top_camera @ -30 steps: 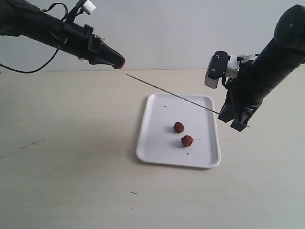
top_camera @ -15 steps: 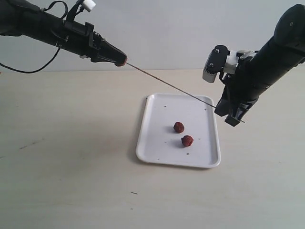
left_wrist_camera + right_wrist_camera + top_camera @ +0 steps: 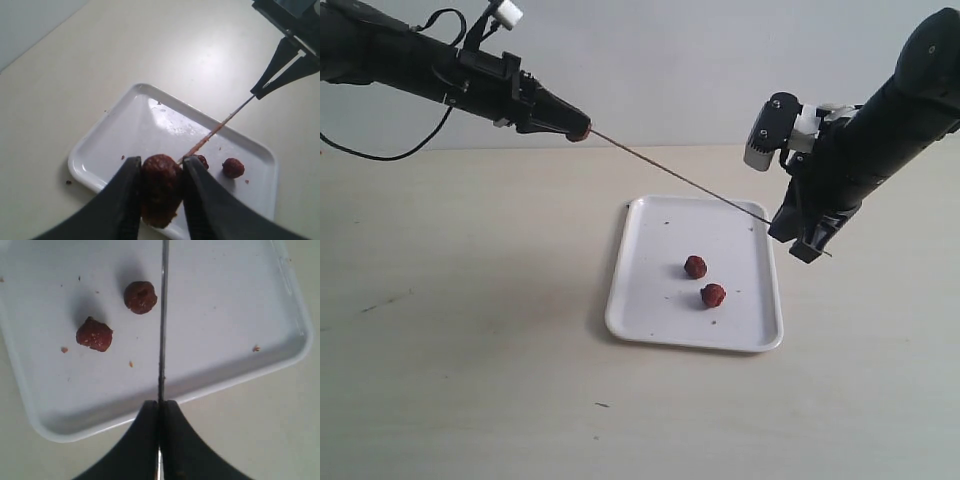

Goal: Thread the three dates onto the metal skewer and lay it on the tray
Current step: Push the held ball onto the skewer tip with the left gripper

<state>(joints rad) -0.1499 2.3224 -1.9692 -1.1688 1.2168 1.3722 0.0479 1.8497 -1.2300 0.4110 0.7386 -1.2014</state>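
My left gripper needs to push the date farther onto the skewer before it lets go, because the date's near side point(image 3: 160, 182) is still unpierced.
My left gripper point(image 3: 576, 129) is shut on one dark reddish-brown date point(image 3: 160, 185), held up in the air at the upper left. The thin metal skewer point(image 3: 675, 178) slants from that date down to my right gripper point(image 3: 802, 240), which is shut on its other end point(image 3: 161, 405). The skewer's tip meets the held date. Two more dates point(image 3: 695, 266) point(image 3: 713, 295) lie on the white tray point(image 3: 640, 300) below the skewer. In the right wrist view both lie to one side of the skewer point(image 3: 163, 315).
The tray stands on a pale tabletop point(image 3: 460, 330). Small dark crumbs speckle the tray point(image 3: 64, 349) and the table near it. A black cable point(image 3: 380, 148) hangs from the left arm.
The left gripper with its date has closed in on the skewer's free tip, which now touches the date. The right gripper has lifted and tilted the skewer slightly.
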